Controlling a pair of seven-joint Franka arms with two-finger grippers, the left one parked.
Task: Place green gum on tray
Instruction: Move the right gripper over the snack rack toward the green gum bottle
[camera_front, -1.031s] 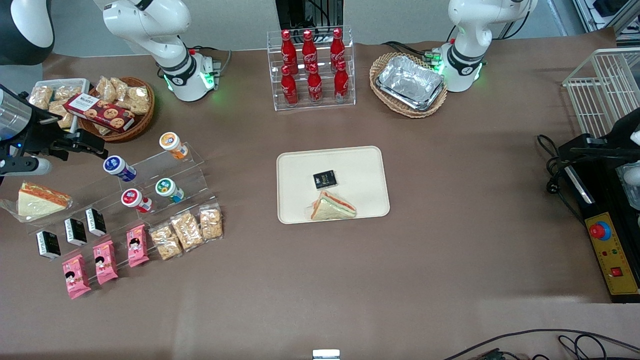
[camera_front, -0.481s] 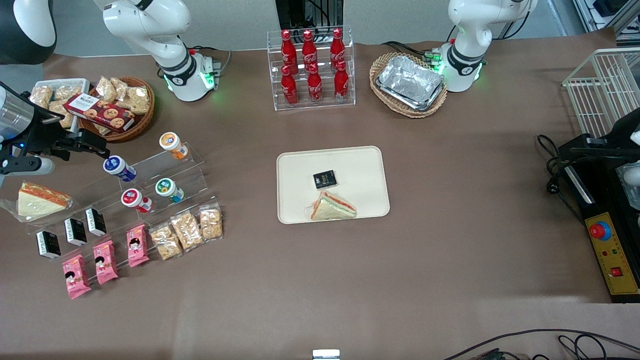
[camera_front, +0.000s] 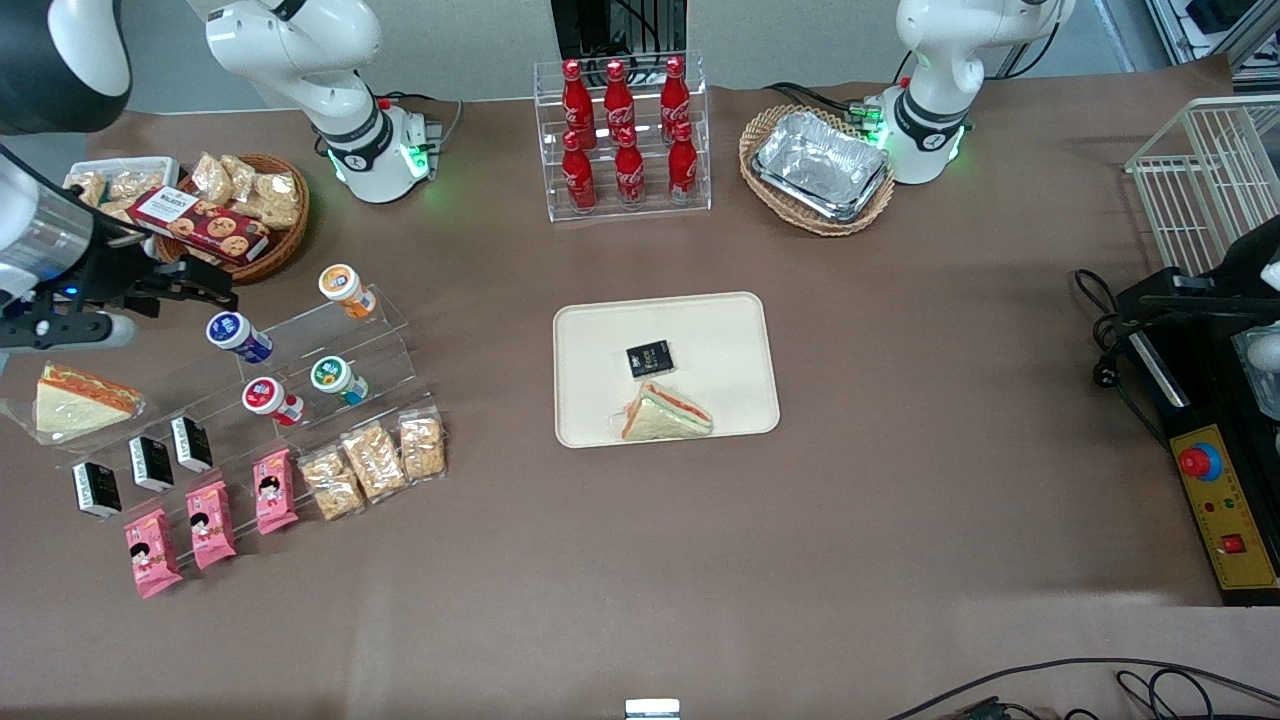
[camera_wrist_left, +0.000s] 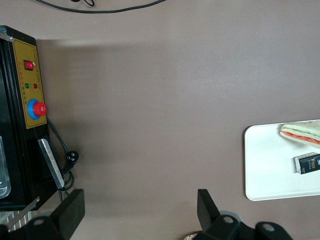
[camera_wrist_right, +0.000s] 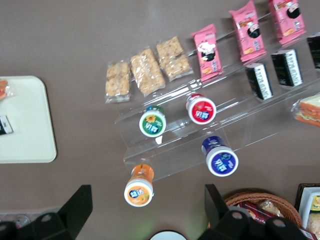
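The gum should be grabbed next by its white cap, so that my gripper can place the green gum on the tray (camera_front: 715, 330).
The green gum (camera_front: 333, 376) (camera_wrist_right: 153, 122) is a small bottle with a green-rimmed white lid, lying on a clear stepped stand (camera_front: 385, 345) toward the working arm's end of the table. My gripper (camera_front: 205, 288) (camera_wrist_right: 147, 210) hangs open and empty above the table, beside the blue-lidded bottle (camera_front: 236, 333) and farther from the front camera than the green gum. In the right wrist view the orange-lidded bottle (camera_wrist_right: 139, 189) lies between my spread fingers (camera_wrist_right: 80, 202), lower down. The beige tray (camera_front: 715, 330) (camera_wrist_right: 25, 125) sits mid-table and holds a sandwich (camera_front: 665, 413) and a black packet (camera_front: 650, 358).
The stand also carries an orange-lidded bottle (camera_front: 345, 287) and a red-lidded one (camera_front: 270, 398). A wicker snack basket (camera_front: 240, 215) is close to my gripper. Pink packets (camera_front: 210, 525), black boxes (camera_front: 150, 462), cracker bags (camera_front: 375, 460) and a sandwich (camera_front: 75, 400) lie nearer the camera. A cola rack (camera_front: 622, 135) stands farther back.
My gripper has shifted a little sideways toward the gum stand, still open and empty. Nothing on the table has moved.
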